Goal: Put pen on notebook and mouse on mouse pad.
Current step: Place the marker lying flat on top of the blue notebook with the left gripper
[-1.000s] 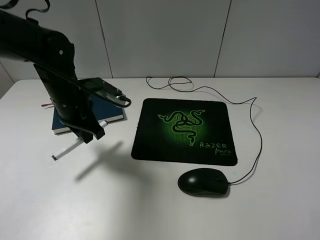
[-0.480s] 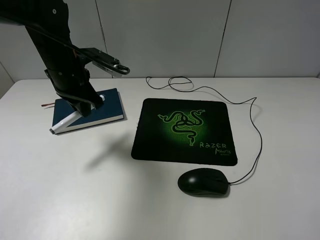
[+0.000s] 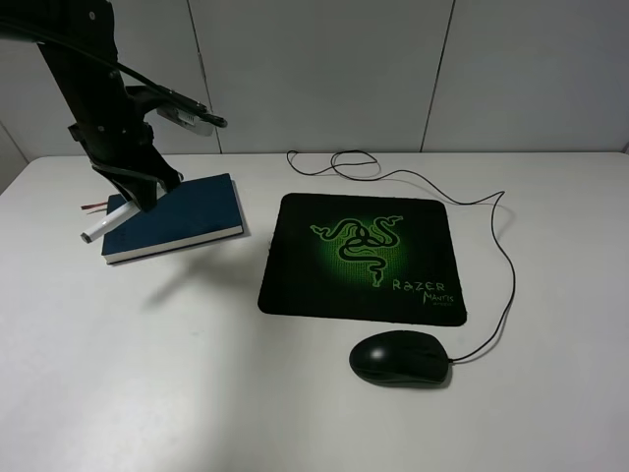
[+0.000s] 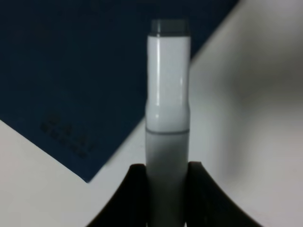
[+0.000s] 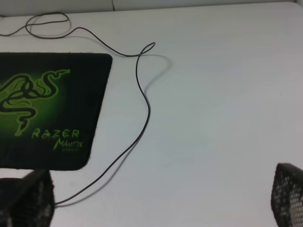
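Observation:
The pen hangs above the notebook's near edge and would fall if I opened now, so my left gripper should stay closed on it and first move about 8 cm farther over the notebook and about 7 cm down, then let go.
My left gripper (image 3: 136, 197) is shut on the white pen (image 3: 101, 225), which hangs tilted above the left end of the dark blue notebook (image 3: 187, 213). In the left wrist view the pen (image 4: 167, 90) sticks out between the two black fingers (image 4: 136, 196), over the notebook's corner (image 4: 71, 66) and the white table. The black mouse (image 3: 400, 358) lies on the table in front of the black mouse pad (image 3: 364, 258) with its green logo. My right gripper (image 5: 158, 201) is open above bare table beside the mouse pad (image 5: 45, 109); the mouse is hidden there.
The mouse's thin black cable (image 3: 506, 261) runs from the mouse around the pad's right side and loops at the back of the white table (image 3: 197, 393). A red ribbon (image 3: 93, 206) pokes out at the notebook's left. A grey wall stands behind.
My left arm has lifted the pen off the table in front of the notebook and carried it back and left, over the notebook's left end. Mouse, pad and notebook have stayed put.

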Available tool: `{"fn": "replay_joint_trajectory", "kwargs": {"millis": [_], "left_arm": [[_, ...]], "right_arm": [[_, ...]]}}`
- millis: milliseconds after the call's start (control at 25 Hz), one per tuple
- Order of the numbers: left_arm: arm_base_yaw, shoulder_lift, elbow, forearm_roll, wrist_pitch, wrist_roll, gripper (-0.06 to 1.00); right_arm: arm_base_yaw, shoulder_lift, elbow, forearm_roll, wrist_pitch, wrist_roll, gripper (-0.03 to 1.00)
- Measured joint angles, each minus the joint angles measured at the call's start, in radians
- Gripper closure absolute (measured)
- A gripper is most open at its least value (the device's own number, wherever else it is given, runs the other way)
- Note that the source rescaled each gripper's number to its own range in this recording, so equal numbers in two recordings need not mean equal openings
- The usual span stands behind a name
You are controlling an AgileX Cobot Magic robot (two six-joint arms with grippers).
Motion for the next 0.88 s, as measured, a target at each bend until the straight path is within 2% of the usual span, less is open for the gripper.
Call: {"fn": "replay_joint_trajectory", "kwargs": {"millis": [280,520,880], "left_arm": [[0.049,0.155,-0.162,0.0,0.031,0.057,0.94],[0.063,0.275,-0.277,-0.019,0.005,0.098,0.94],[0.065,0.351,-0.312,-0.044,-0.08,0.117,0.94]], "right_arm": [[0.0,0.0,0.0,0.0,0.0,0.0,-0.03],[0.0,0.0,0.0,0.0,0.0,0.0,-0.03],[0.0,0.0,0.0,0.0,0.0,0.0,-0.03]]}}
